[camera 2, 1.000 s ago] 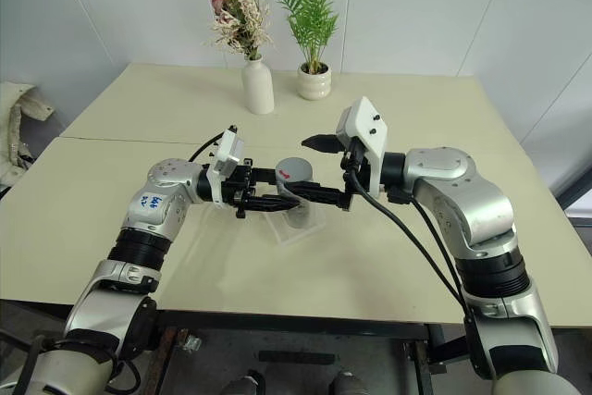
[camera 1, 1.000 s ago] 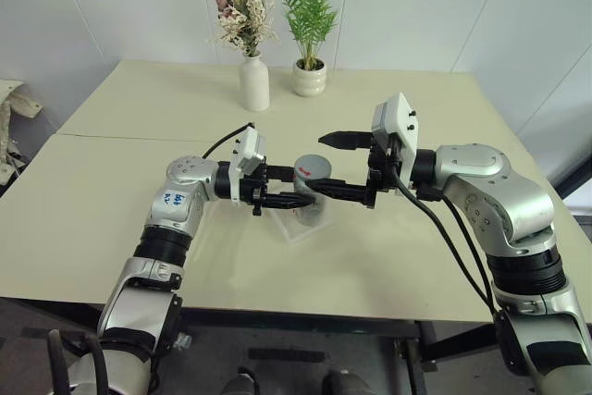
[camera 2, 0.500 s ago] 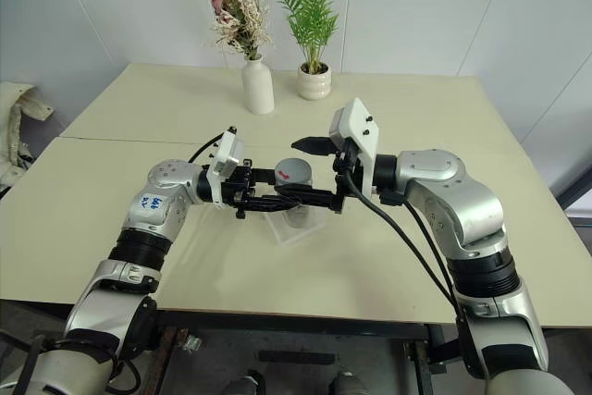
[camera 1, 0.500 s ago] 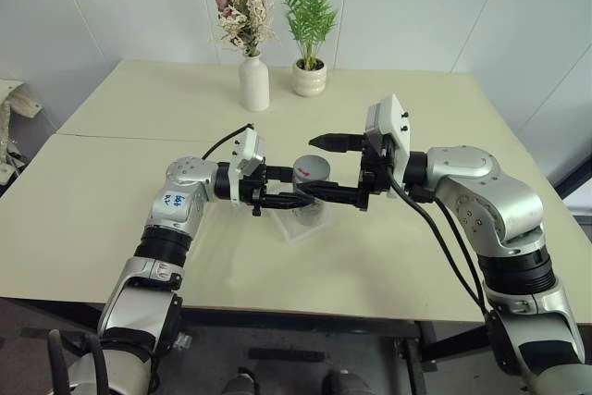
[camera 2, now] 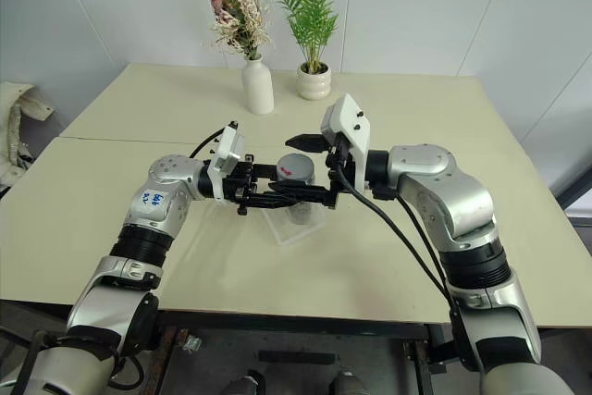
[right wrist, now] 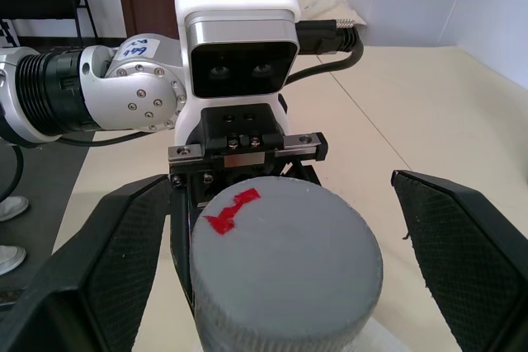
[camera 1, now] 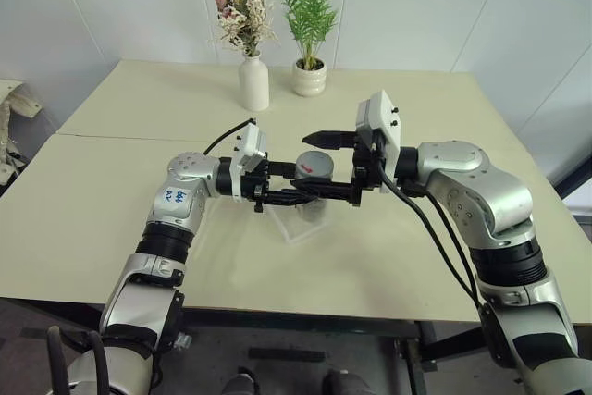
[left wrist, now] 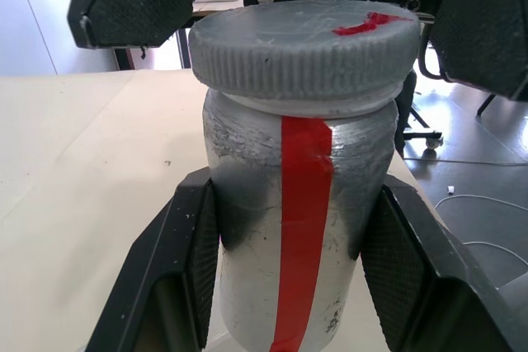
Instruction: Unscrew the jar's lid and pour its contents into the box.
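Note:
My right gripper closes next, which would catch the grey lid point(camera 1: 315, 165) point(right wrist: 289, 261), since its fingers stand on both sides of the lid.
My left gripper point(camera 1: 298, 190) is shut on the jar point(left wrist: 305, 228), a silvery-grey cylinder with a red stripe. It holds the jar upright by its body, well above the table. The grey lid point(right wrist: 289, 261) with a red mark sits on the jar's mouth. My right gripper point(camera 1: 308, 167) comes in level from the opposite side and is open. Its fingers point(right wrist: 107, 261) stand on either side of the lid, apart from it. The clear box point(camera 1: 294, 226) lies on the table right under the jar. The contents are hidden inside the jar.
A white vase point(camera 1: 253, 83) of dried flowers and a white pot point(camera 1: 310, 78) with a green plant stand at the far side of the table point(camera 1: 111, 219). Bare tabletop lies to both sides of the arms.
My right gripper has edged a little left, so its open fingers reach further around the lid. The left gripper and the jar have risen slightly.

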